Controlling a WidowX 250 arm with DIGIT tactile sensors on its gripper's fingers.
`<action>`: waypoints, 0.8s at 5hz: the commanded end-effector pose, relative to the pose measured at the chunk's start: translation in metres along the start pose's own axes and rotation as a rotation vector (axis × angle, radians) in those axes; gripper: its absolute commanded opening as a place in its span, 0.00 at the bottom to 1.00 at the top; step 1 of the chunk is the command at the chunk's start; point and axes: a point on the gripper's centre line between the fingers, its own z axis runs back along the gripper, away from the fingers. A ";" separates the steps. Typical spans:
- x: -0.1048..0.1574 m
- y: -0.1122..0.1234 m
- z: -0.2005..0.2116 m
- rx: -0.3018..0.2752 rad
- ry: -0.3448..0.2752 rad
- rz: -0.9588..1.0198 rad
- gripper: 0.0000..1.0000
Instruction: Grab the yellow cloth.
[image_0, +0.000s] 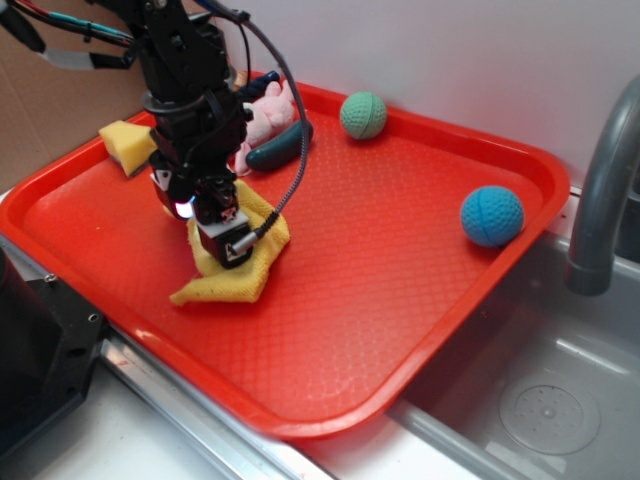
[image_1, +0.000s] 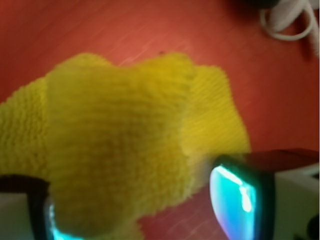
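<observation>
The gripper will next pinch the yellow cloth by its raised fold (image_1: 117, 155) to lift the cloth from the red tray.
The yellow cloth (image_0: 250, 268) lies bunched on the red tray (image_0: 400, 300), left of its middle. My gripper (image_0: 222, 232) points straight down onto the cloth's upper part. In the wrist view the cloth (image_1: 115, 140) fills most of the frame and rises in a fold between my fingers. My gripper (image_1: 140, 210) is open. The left finger (image_1: 42, 212) is against the cloth. A strip of bare red tray shows between the cloth and the right finger (image_1: 235, 197).
A yellow sponge wedge (image_0: 127, 143) lies at the tray's far left corner. A pink plush toy (image_0: 268, 118) and a dark teal piece (image_0: 280, 148) lie behind my arm. A green ball (image_0: 363, 115) and a blue ball (image_0: 491, 216) sit further right. A grey faucet (image_0: 600, 190) and sink (image_0: 540, 400) stand beyond the tray's right rim.
</observation>
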 end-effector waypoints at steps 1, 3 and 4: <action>0.004 -0.016 0.003 0.015 -0.026 -0.030 0.00; -0.002 -0.013 0.058 0.012 -0.078 -0.015 0.00; -0.022 -0.004 0.107 0.018 -0.126 0.033 0.00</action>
